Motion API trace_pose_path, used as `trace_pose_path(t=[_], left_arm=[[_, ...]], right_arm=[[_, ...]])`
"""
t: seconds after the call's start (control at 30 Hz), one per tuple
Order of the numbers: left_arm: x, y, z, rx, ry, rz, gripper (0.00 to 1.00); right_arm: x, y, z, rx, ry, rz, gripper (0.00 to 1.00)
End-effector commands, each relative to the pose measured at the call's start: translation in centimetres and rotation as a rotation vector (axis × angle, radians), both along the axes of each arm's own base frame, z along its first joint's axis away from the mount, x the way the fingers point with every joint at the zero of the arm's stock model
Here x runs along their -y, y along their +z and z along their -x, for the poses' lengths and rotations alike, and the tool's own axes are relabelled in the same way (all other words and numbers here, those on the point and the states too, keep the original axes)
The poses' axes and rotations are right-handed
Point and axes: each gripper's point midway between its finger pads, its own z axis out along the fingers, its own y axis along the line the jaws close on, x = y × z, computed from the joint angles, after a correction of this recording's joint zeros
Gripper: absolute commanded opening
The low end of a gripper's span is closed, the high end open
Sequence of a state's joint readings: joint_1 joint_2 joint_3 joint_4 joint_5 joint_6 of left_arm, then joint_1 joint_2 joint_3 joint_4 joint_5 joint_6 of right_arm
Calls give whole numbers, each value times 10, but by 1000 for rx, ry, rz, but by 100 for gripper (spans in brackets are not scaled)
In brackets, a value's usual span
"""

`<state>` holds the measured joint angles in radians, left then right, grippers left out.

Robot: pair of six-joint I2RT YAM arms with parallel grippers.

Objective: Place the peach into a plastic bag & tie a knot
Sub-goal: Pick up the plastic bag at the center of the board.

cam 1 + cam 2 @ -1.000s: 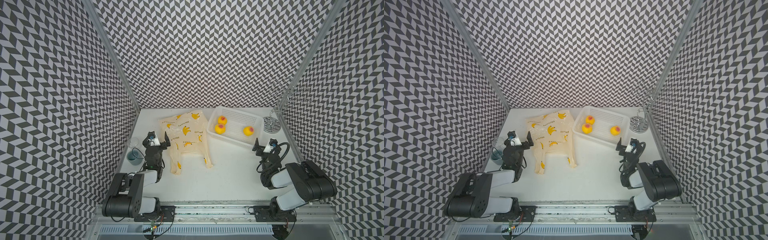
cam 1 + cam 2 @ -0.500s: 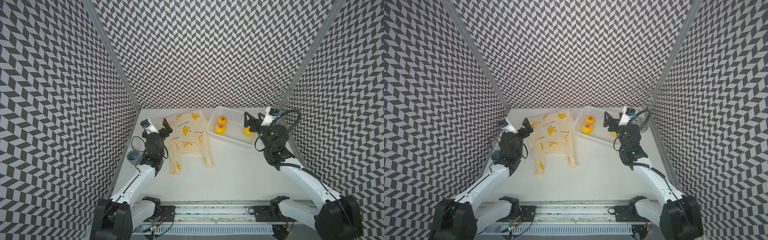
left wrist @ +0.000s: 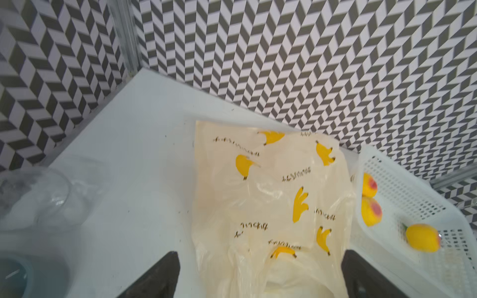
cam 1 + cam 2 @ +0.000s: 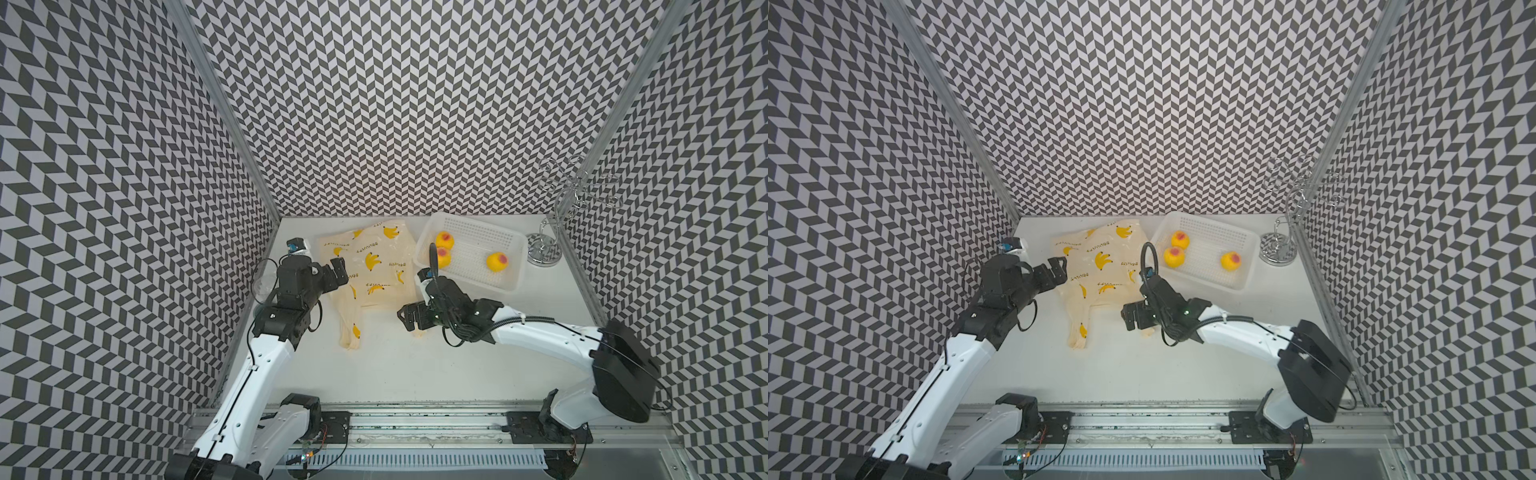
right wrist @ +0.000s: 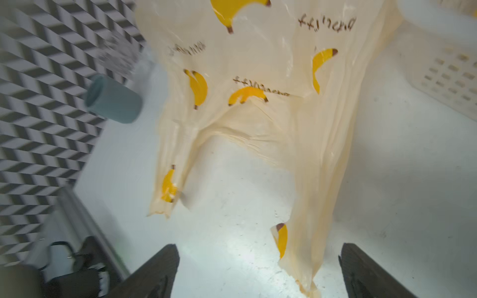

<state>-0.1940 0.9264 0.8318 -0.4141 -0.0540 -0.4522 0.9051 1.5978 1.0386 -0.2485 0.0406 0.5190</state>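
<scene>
I need to grab the plastic bag's handle nearer the blue cup with my left gripper next, so that it can hold the bag's opening open for the peach.
The cream-yellow banana-print plastic bag lies flat on the white table. Its two handle strips lie apart and point to the front; no knot shows. Three yellow-and-pink peaches sit in the white basket. My left gripper hangs open over the bag's left edge, holding nothing. My right gripper is open low over the right handle strip, which lies between its fingers, untouched.
A clear glass and a blue cup stand by the left wall, beside my left arm. A chrome wire stand rises at the back right, beyond the basket. Patterned walls close in on three sides.
Both arms unfolded from the front rail. The left reached over the bag's left edge. The right went out to the basket, then swung left and down to the bag's right handle.
</scene>
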Motion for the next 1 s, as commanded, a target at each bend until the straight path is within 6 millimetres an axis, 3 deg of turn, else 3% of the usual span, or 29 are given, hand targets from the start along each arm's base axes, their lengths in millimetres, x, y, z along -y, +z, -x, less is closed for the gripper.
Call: trace_pose_path(t=[0.0,0.1,0.13,0.2,0.27,0.37,0.47,0.6,0.7,0.83,0.9,0.97], left_arm=[[28,-59,35,-197,-31,15,99],[53,-91,57,-241,-39,58,99],[60,-103,65,-260,-40,65,99],[63,-127,78,-298,-17,35,99],[58,-143,85,-327,15,-14,99],[50,-161,86,-360,63,-75,99],[47,-164,83,-354,86,-122,98],[60,-174,77,-328,-10,-170,73],[72,-186,81,-374,-78,-179,75],[88,-198,90,-421,-163,-182,90],[91,-203,89,-423,-169,-184,86],[82,-207,84,-421,-116,-217,73]], right_arm=[[13,-38,-9,7,-20,187,93],[5,-52,-21,12,-1,249,66],[4,-49,-25,22,1,262,55],[2,-35,-31,40,11,235,41],[2,-21,-32,33,24,179,34],[6,-12,-34,12,44,142,30],[11,-9,-36,9,51,131,27],[12,-7,-40,-16,63,85,25],[8,1,-41,-35,89,24,23],[1,8,-39,-52,124,-21,23],[0,8,-39,-57,128,-24,22],[2,9,-40,-56,126,-27,22]])
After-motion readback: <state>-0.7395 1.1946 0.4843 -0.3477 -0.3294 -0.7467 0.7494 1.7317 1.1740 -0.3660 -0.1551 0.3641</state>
